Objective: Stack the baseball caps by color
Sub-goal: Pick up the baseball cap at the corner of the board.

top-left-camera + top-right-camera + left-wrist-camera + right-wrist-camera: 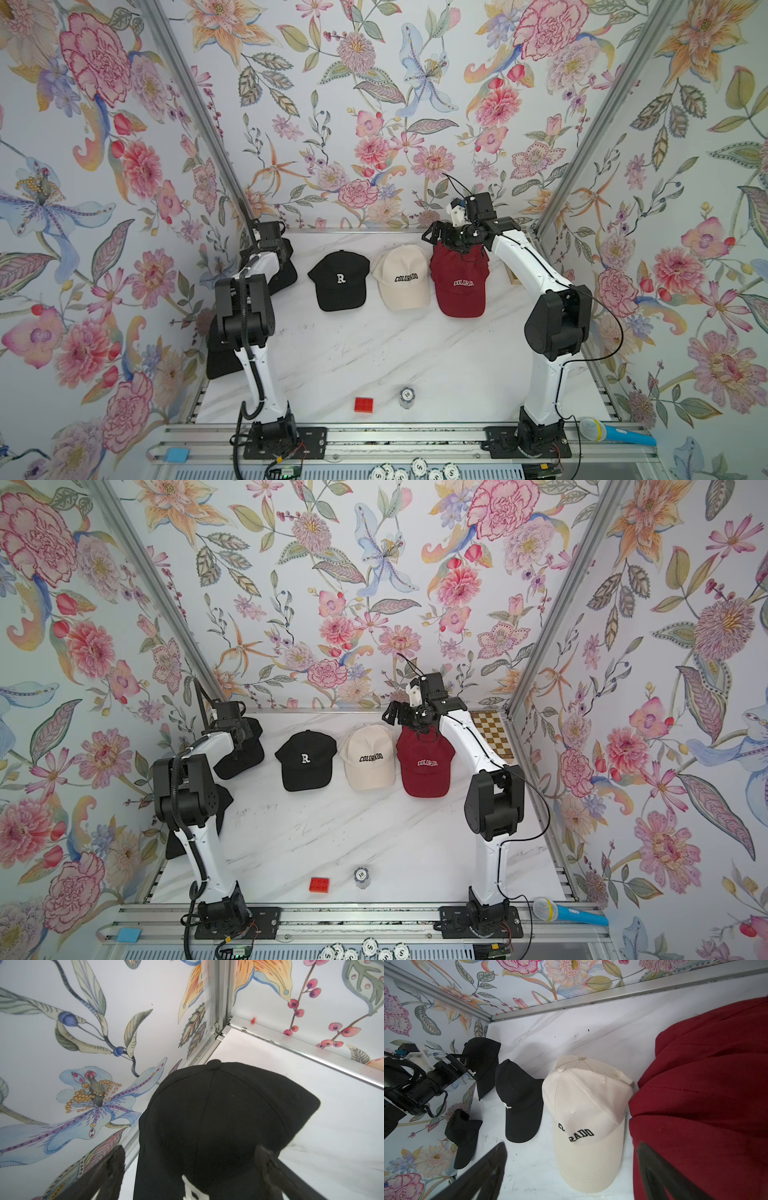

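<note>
I should next use my left gripper to grab the corner black cap by the front of its top, so that the cap's bottom stays open for stacking.
Three piles of baseball caps lie in a row at the back: a black cap with a white "R" (340, 280), a cream "COLORADO" cap (403, 276) and dark red "COLORADO" caps (459, 282). In the right wrist view the cream pile (583, 1105) shows two crowns, one nested on the other. Another black cap (218, 1115) lies in the back left corner; my left gripper (191, 1153) hangs open over it, one finger on each side. A third black cap (220, 357) lies by the left wall, partly hidden by the arm. My right gripper (436, 237) is open above the back of the red caps (706, 1095).
A red brick (363, 404) and a small stack of poker chips (407, 397) sit near the front edge. A chessboard (492, 737) lies at the back right. A blue microphone (615, 432) rests on the front rail. Papered walls close in three sides.
</note>
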Robot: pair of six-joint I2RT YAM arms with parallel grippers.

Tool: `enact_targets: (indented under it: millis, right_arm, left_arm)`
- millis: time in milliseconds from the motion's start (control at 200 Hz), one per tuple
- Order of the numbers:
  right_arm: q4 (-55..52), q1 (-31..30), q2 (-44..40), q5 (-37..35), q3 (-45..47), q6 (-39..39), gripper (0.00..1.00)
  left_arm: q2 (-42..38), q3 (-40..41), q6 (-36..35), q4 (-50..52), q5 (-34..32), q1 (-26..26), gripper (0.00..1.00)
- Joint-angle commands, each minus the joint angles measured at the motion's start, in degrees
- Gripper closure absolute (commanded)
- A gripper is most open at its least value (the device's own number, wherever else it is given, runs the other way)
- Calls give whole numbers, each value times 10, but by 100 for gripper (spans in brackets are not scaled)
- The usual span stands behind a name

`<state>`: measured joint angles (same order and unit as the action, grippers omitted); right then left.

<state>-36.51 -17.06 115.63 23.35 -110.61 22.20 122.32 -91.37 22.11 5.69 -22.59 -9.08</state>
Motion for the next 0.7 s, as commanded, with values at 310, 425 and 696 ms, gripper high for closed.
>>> enact_targets:
  millis: [310, 425, 696]
  right_arm:
    - [1, -15, 2, -23, -16, 18, 1]
    - [1, -18, -5, -29, -10, 20, 1]
    - [1, -24, -30, -45, 18, 26, 1]
  left_arm:
    - [49, -7, 3, -6, 44, -18, 2]
    - [58, -8, 4, -9, 54, -23, 3]
    - [73, -26, 4, 0, 68, -30, 25]
